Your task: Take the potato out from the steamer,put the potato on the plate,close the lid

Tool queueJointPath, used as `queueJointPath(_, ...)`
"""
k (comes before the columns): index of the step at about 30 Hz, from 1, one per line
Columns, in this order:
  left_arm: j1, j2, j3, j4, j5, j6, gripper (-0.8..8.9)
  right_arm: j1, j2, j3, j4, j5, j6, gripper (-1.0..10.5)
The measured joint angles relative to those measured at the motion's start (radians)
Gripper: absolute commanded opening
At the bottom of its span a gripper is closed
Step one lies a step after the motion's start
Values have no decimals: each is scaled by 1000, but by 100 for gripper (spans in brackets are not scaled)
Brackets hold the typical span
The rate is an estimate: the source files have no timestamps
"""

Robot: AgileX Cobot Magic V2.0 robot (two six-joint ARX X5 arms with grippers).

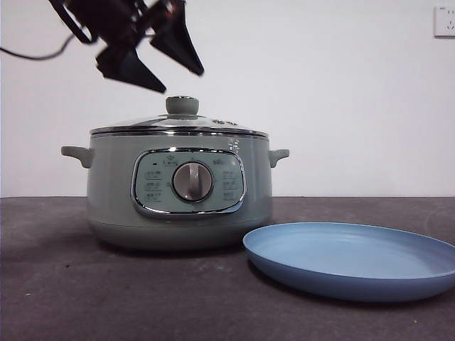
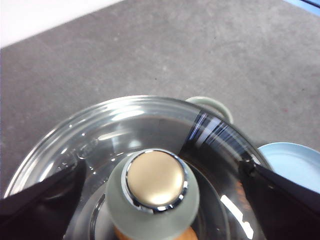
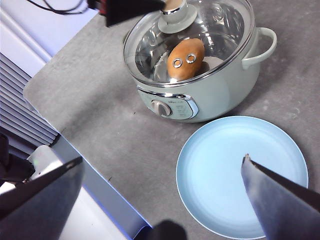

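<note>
Next, my left gripper grabs the glass lid's green knob (image 1: 182,105) to open the steamer (image 1: 178,188).
The sage-green steamer (image 1: 178,188) stands on the dark table with its glass lid (image 1: 181,122) on. My left gripper (image 1: 174,79) hangs open just above the lid's green knob (image 2: 152,192), one jaw on each side of it, not touching. Through the glass in the right wrist view I see the orange-brown potato (image 3: 185,60) lying inside the steamer (image 3: 210,95). The light-blue plate (image 1: 352,259) lies empty in front and to the right of the pot. My right gripper (image 3: 160,192) is open and empty, high above the plate (image 3: 240,175).
The table's front edge and a white ledge (image 3: 75,200) run below the pot in the right wrist view. A wall socket (image 1: 444,21) is on the back wall. A black cable (image 1: 35,53) trails from the left arm.
</note>
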Motion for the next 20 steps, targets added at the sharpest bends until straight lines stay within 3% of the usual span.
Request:
queueJointPath(17,-21,92,3,25,-36,27,589,0,2,0,0,0,0,630)
queueJointPath(20,-27,92,3,31,-37,27,464,0,2,0,0,0,0,630)
